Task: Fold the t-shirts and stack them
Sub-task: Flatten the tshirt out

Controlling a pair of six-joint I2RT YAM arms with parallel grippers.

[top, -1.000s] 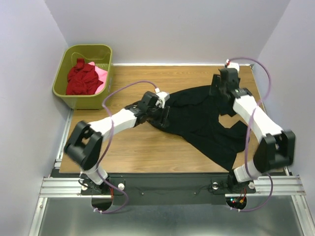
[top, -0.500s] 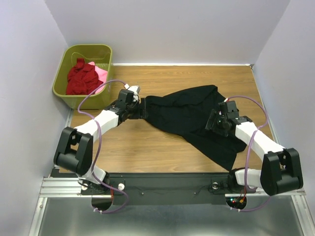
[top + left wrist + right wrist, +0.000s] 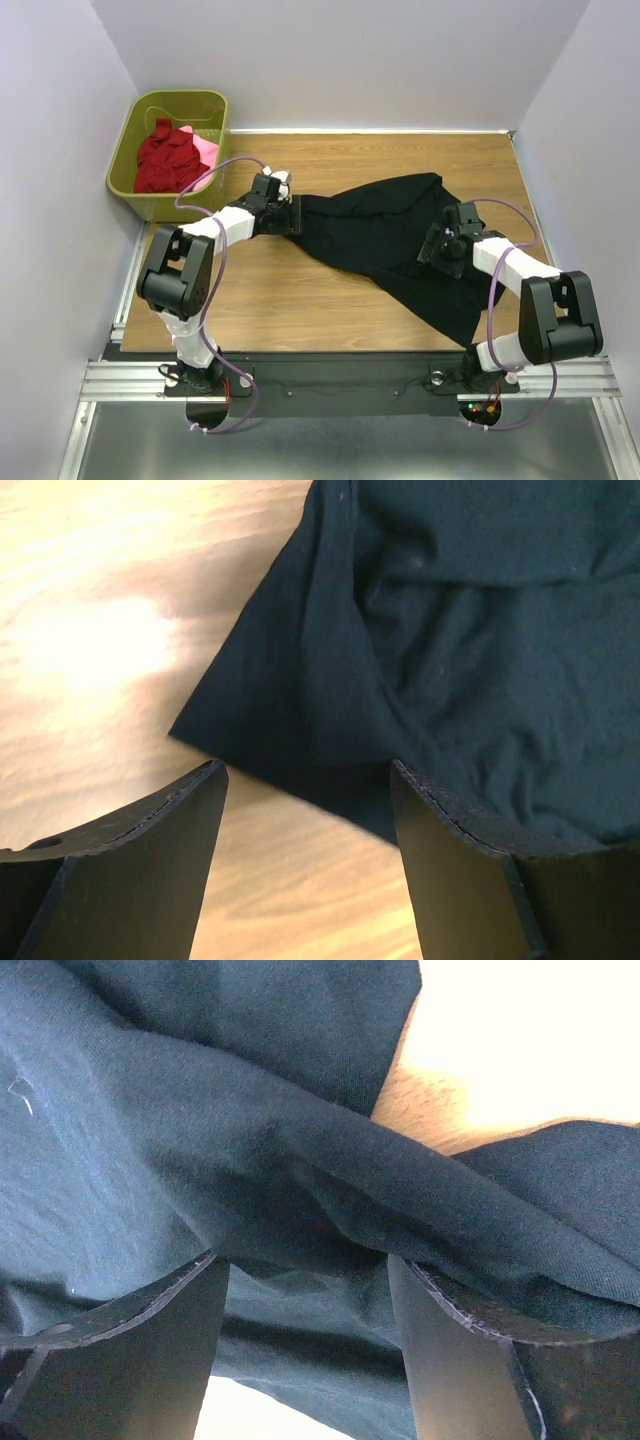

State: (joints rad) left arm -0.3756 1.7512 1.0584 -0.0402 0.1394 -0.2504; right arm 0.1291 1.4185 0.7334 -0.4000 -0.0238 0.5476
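My left gripper grabs the black t-shirt by its corner nearest the basket next, to spread it for folding.
A large black t-shirt lies spread and rumpled across the wooden table. My left gripper sits at the shirt's left corner. In the left wrist view the left gripper stands open over bare wood, and the black t-shirt's corner lies just ahead of the fingertips. My right gripper rests low on the shirt's right side. The right wrist view has the right gripper open, with a fold of the black t-shirt running across in front of its fingers. A dark red t-shirt and a pink one lie in the basket.
The olive-green basket stands at the table's back left corner, just left of my left arm. Grey walls close in the table at the back and on both sides. Bare wood shows in front of the shirt.
My left gripper drew back leftward, passing over the shirt's left edge, which stayed in place, and opened at the corner. My right gripper came down from the shirt's far right edge onto its right middle.
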